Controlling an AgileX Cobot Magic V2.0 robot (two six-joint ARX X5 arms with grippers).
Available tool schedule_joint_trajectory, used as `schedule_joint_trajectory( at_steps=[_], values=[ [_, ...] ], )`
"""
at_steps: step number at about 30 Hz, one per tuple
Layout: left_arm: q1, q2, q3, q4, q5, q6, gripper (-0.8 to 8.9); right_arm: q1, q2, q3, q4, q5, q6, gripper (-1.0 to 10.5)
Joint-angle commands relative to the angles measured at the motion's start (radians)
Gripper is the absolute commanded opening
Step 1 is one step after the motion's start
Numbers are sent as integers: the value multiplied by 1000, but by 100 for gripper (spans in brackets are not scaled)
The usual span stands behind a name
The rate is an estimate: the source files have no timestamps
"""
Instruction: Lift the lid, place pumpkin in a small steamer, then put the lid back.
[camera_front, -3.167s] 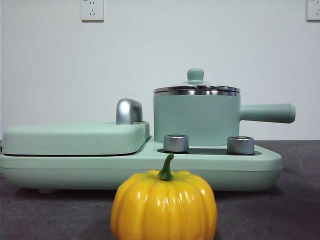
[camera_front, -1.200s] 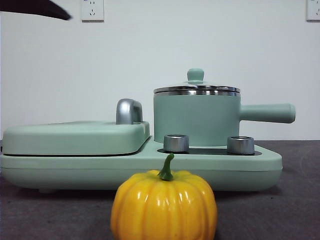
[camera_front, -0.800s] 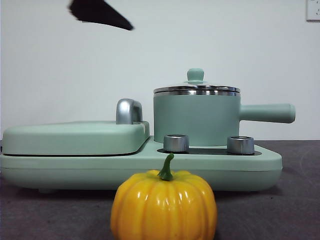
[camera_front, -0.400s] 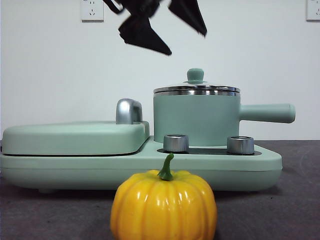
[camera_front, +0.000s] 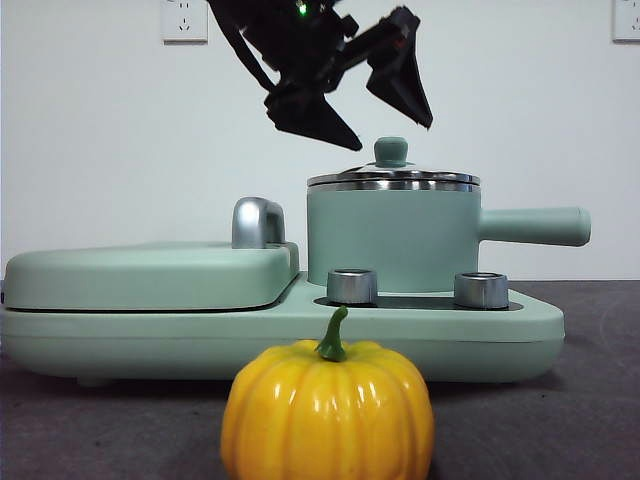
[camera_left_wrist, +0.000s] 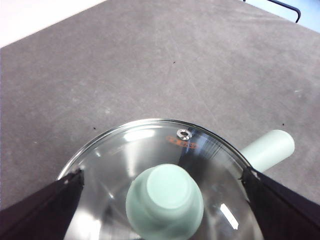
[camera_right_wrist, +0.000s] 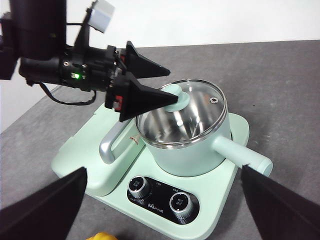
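Note:
My left gripper should next grab the lid's narrow mint knob (camera_front: 391, 152) (camera_left_wrist: 166, 197) to lift the lid, because the glass lid is wider than my open fingers.
The small steamer (camera_front: 390, 238) stands on the right of a mint-green cooker base, its long handle (camera_front: 535, 226) pointing right. The glass lid (camera_front: 393, 179) sits on it, with its mint knob (camera_front: 390, 151) on top. My left gripper (camera_front: 389, 133) hangs open just above the knob, one jaw on each side and neither touching it. In the left wrist view the knob (camera_left_wrist: 165, 202) lies between the jaws over the lid (camera_left_wrist: 150, 150). The pumpkin (camera_front: 328, 412) rests on the table in front of the cooker. My right gripper (camera_right_wrist: 162, 172) is open and empty, high above the table.
A wide flat mint-green cover (camera_front: 150, 275) with a chrome handle (camera_front: 257, 222) fills the left half of the cooker base (camera_front: 280, 340). Two steel dials (camera_front: 352, 286) stand in front of the small steamer. A white wall with sockets (camera_front: 184, 20) lies behind.
The left arm has come in from the upper left, moved right and down, and now hangs open over the lid's knob. The pumpkin, small steamer and lid have not moved.

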Motion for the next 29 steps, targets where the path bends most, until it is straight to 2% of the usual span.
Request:
schedule_joint_trajectory(
  at_steps=[1,13,23,29],
  values=[
    [-9,31,24,24,0,10,495,3,4,16,7,-4,11,489],
    [-19,58,24,30,0,25,480,3,4,16,7,-4,12,489],
    [-29,64,24,14,0,48,210,3,4,16,7,-4,12,489],
    [-29,64,24,16,-1,47,140,3,4,16,7,-4,19,489]
  ],
)
